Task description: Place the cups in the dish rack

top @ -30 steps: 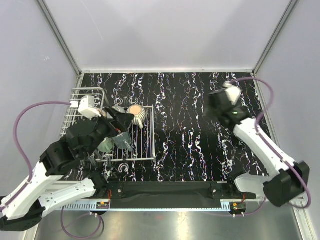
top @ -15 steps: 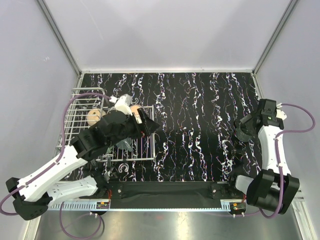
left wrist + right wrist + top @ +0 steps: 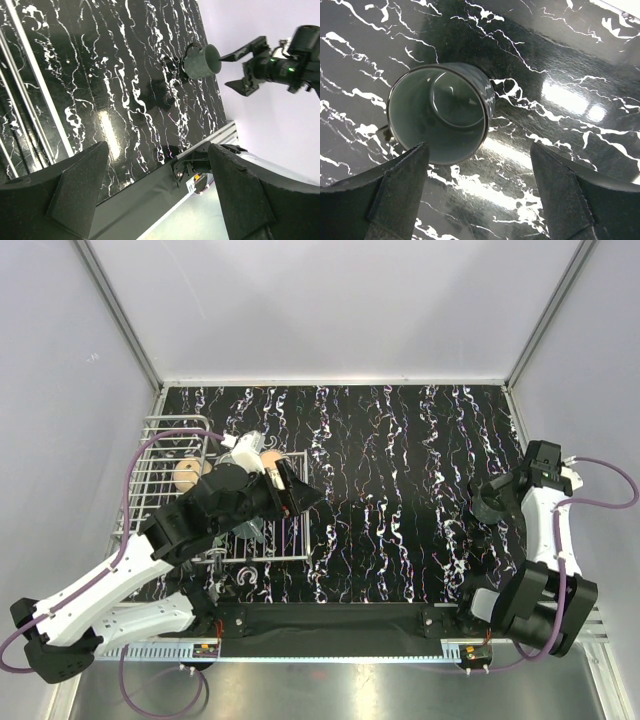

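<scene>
Next, my right gripper grips the grey-teal cup by its rim, away from the handle, to bring it upright within my left gripper's reach.
A grey-teal cup with a pale inside stands upright on the black marbled table at the right; it also shows in the top view and the left wrist view. My right gripper is open just behind and above it, holding nothing; it also shows in the top view. My left gripper is open and empty, out over the right edge of the white wire dish rack. A peach-tan cup sits in the rack's basket part. Another cup peeks out beside my left arm.
The rack's flat grid lies at the front left, its wires also in the left wrist view. My left arm hides most of the rack. Grey walls close in the table on three sides.
My left gripper has swung right from over the rack's middle to its right edge. My right arm has pulled back and down to the grey-teal cup at the right.
</scene>
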Motion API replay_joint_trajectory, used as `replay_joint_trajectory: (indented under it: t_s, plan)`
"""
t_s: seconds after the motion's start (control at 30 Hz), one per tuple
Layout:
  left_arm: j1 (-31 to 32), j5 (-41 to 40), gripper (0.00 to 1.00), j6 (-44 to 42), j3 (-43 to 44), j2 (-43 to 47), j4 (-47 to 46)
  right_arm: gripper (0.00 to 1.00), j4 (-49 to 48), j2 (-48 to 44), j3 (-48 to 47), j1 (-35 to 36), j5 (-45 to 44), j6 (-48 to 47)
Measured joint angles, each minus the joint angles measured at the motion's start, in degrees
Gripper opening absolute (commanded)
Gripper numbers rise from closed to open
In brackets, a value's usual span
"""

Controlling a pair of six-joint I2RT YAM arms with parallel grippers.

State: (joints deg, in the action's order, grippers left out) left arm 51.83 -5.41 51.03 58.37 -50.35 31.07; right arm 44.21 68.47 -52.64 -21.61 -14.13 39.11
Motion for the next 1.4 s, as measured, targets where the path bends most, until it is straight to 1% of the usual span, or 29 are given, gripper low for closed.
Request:
replay_joint_trajectory:
  t_s: [0.13,0.27,0.3,0.37,0.47,0.6,0.63,0.7,0.83,0.87,0.93,0.97,1.2,1.33,1.4]
  plan:
    - [0.0,0.6,0.87,-0.3,0.0,0.0,-0.6,0.87,-1.9,2.5,0.9,-0.1,0.0,0.6]
    - [0.0,0.7,0.87,-0.6,0.0,0.0,-0.9,0.82,-3.8,5.6,1.2,-0.1,0.1,0.8]
    - [0.0,0.7,0.87,-0.7,0.0,0.0,-0.8,0.77,-4.3,6.3,1.2,-0.1,0.0,0.9]
    - [0.0,0.7,0.87,-0.8,0.0,0.1,-0.8,0.72,-5.2,7.4,1.3,-0.2,0.1,0.8]
    - [0.0,0.7,0.88,-1.0,0.0,0.2,-0.8,0.53,-6.5,8.3,1.6,-0.2,0.3,0.3]
    - [0.0,0.7,0.87,-1.0,0.0,0.3,-0.8,0.34,-7.9,8.3,2.5,-0.2,1.8,-0.7]
    - [0.0,0.7,0.87,-1.0,0.0,0.3,-0.8,0.26,-8.5,8.3,2.9,-0.2,2.8,-1.1]
    - [0.0,0.7,0.87,-1.1,0.0,0.0,-0.8,0.19,-9.4,8.3,3.5,-0.3,4.7,-1.9]
    - [0.0,0.7,0.87,-1.4,0.0,-0.9,-0.5,0.17,-9.9,7.8,4.1,0.9,10.3,-5.6]
    - [0.0,0.5,0.87,-1.6,0.0,-1.1,-0.2,0.13,-9.8,7.6,4.1,1.7,11.3,-6.5]
    - [0.0,0.2,0.87,-1.9,0.3,-1.4,0.7,0.07,-9.0,7.0,4.0,5.2,13.2,-8.9]
    - [0.0,-0.1,0.87,-2.1,0.6,-1.5,1.2,0.0,-8.5,6.6,3.9,7.1,13.9,-9.6]
    - [0.0,-1.1,0.86,-3.6,5.3,-4.0,3.0,0.0,-4.9,5.2,0.4,28.0,19.9,-13.9]
    - [0.0,-1.1,0.84,-3.5,6.5,-6.8,3.4,0.0,-2.4,6.1,-1.3,38.9,20.8,-15.4]
    - [0.0,-1.1,0.83,-3.3,6.5,-8.3,3.9,0.0,-1.4,6.6,-1.6,43.0,20.8,-15.6]
